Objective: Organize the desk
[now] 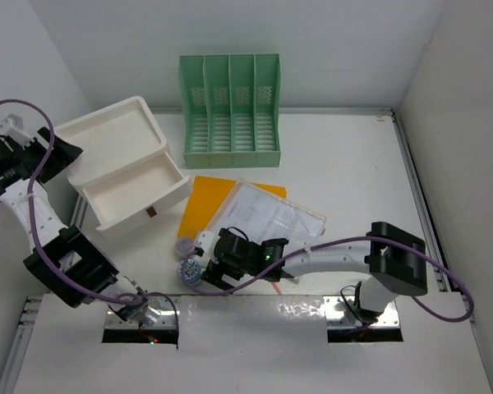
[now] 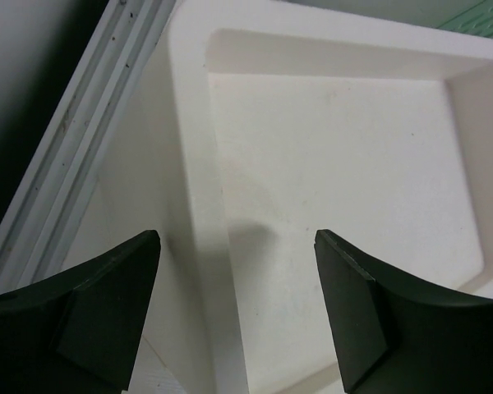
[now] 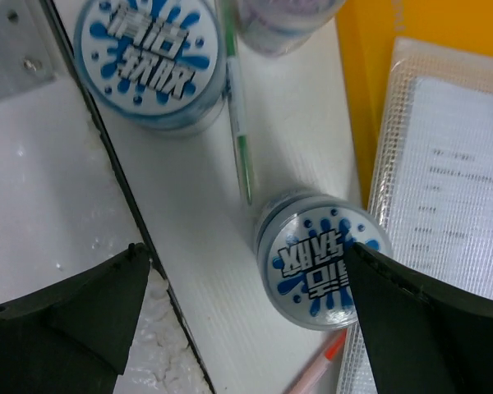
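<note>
The jar by the orange pen isn't ready for my right gripper to close on yet. My fingers hang over the lid (image 3: 314,264) and tabletop edge (image 3: 172,293), so my right gripper needs to first move about 3 cm outward and about 3 cm lower.
The desk (image 1: 353,164) is a white tabletop with metal rails. My right gripper (image 3: 245,250) hangs open over its near middle, also seen from above as the right gripper (image 1: 205,261). A small round jar with a blue splash lid (image 3: 316,258) stands below the fingers, partly under the right one. A second blue-lidded jar (image 3: 148,57) and a purple-lidded jar (image 3: 287,16) stand just beyond. My left gripper (image 2: 238,304) is open and empty above the top tray of the white drawer box (image 2: 337,148), at the far left of the desk (image 1: 62,156).
A green pen (image 3: 238,123) lies between the jars and an orange pen (image 3: 312,373) beside the mesh document pouch (image 3: 452,205), which rests on a yellow folder (image 1: 205,201). The drawer box's lower drawer (image 1: 135,193) is pulled out. A green file rack (image 1: 230,111) stands at the back.
</note>
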You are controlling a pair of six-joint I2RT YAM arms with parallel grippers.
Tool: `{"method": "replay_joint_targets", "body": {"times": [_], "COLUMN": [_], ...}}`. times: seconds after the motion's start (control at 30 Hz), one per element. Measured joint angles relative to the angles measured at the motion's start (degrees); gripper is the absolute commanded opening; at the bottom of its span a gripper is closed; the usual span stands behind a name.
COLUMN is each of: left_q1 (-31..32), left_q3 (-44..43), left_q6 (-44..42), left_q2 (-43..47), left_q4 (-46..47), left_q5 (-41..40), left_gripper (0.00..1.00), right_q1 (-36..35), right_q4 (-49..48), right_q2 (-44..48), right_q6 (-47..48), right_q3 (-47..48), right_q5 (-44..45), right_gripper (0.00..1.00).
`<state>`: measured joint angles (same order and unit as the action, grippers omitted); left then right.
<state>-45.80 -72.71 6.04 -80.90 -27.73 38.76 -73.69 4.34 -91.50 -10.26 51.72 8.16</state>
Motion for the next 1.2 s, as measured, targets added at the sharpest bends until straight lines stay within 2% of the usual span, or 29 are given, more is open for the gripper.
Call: {"method": "replay_joint_targets", "body": {"times": [0.23,0.3,0.4,0.73,0.83,0.97,1.0,1.03,1.07,1.17,1.2], "left_q1": [0.0,0.0,0.0,0.0,0.07,2.05,3.87,6.19,9.88,18.88,21.18], "left_q3": [-2.23,-2.8,-3.56,-4.13,-4.13,-4.5,-5.03,-5.86,-7.08,-10.93,-12.39], "left_q6": [-1.75,-2.21,-2.84,-5.92,-6.67,-6.62,-6.6,-6.62,-6.69,-7.34,-7.67], "left_q2": [2.73,3.76,5.68,8.52,8.52,8.52,8.52,8.5,8.52,8.66,8.83], "left_q4": [-2.49,-2.75,-2.99,-5.22,-5.51,-5.25,-5.44,-5.68,-5.86,-6.47,-7.19], "left_q5": [-0.87,-1.18,-1.38,6.19,7.28,5.86,4.39,2.84,1.07,-2.14,-2.32], "left_gripper": [0.79,0.85,0.87,0.88,0.87,0.86,0.86,0.86,0.86,0.86,0.86], "right_q1": [-1.88,-1.88,-1.86,-1.68,-0.85,1.2,1.62,1.97,2.05,1.97,1.97], "right_q4": [5.81,8.35,10.73,7.48,6.32,5.14,5.01,4.96,4.74,3.78,3.34], "right_q2": [-2.32,-2.51,-3.17,-6.88,-6.99,-7.56,-7.85,-8.07,-8.09,-8.09,-7.96], "right_q6": [0.72,0.55,0.59,2.34,2.32,2.05,1.86,1.66,1.49,0.85,0.76], "right_q3": [2.64,3.34,5.09,4.48,3.52,3.58,3.58,3.58,3.58,3.3,3.02], "right_q5": [8.44,11.8,15.45,12.52,10.19,7.76,7.45,6.75,6.64,6.12,6.12], "right_gripper": [0.98,0.98,0.99,0.97,0.9,0.73,0.64,0.59,0.46,0.27,0.18]}}
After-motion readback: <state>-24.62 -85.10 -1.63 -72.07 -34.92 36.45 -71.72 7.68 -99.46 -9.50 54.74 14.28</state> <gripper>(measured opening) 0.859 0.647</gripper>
